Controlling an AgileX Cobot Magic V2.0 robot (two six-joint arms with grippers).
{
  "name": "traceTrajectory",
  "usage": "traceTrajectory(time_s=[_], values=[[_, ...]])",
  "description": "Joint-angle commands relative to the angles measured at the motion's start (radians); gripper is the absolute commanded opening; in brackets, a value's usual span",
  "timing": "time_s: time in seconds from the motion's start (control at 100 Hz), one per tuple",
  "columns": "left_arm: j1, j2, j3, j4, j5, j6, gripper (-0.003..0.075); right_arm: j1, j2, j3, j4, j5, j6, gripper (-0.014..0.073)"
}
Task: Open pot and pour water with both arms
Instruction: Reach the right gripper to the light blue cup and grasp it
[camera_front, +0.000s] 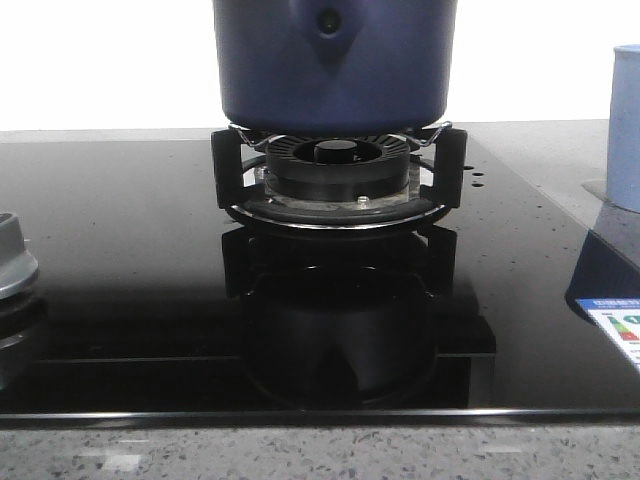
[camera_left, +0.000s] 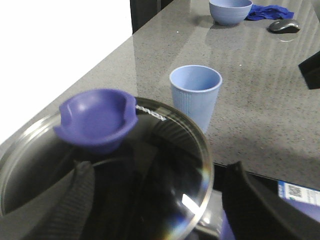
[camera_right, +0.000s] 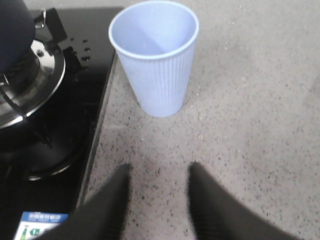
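Observation:
The glass lid (camera_left: 165, 165) covers the whole pot and is wider than my fingers. My left gripper should next grab it by its narrow purple-blue knob (camera_left: 98, 117).
The dark navy pot (camera_front: 335, 60) stands on the burner grate (camera_front: 338, 175) of the black glass hob, its shield-shaped handle mount facing me. In the left wrist view a glass lid (camera_left: 165, 165) with a purple-blue knob (camera_left: 97, 120) covers it. My left gripper (camera_left: 160, 200) is open, its fingers spread over the lid, short of the knob. My right gripper (camera_right: 157, 172) is open and empty above the stone counter, a little short of the pale blue cup (camera_right: 154, 55); the pot's side (camera_right: 15, 30) shows beside it. Small drops of water dot the hob right of the burner.
The cup also shows in the front view (camera_front: 625, 125) and the left wrist view (camera_left: 195, 95). A blue bowl (camera_left: 230, 11), a blue cloth (camera_left: 270, 11) and a grey mouse (camera_left: 284, 25) lie farther along the counter. A silver control knob (camera_front: 12, 270) sits left; an energy label (camera_front: 620, 330) right.

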Motion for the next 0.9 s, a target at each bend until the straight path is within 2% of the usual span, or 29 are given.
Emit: traceTrajectory(time_s=[0.0,0.08,0.38,0.89], values=[[-0.02,0.015,-0.083,-0.074,-0.014,0.008,0.0501,0.002,0.014,-0.035,0.003,-0.084,-0.012,0.0444],[-0.02,0.054,-0.124,-0.1,-0.019,0.008,0.0514,0.002,0.014,-0.035,0.003,-0.082,-0.012,0.0486],[-0.02,0.17,-0.23,-0.134,-0.023,0.012,0.0559,0.002,0.014,-0.035,0.012,-0.08,-0.012,0.0488],[-0.024,0.267,-0.237,-0.227,0.014,0.028,0.0559,0.002,0.014,-0.035,0.054,-0.08,-0.012,0.0488]])
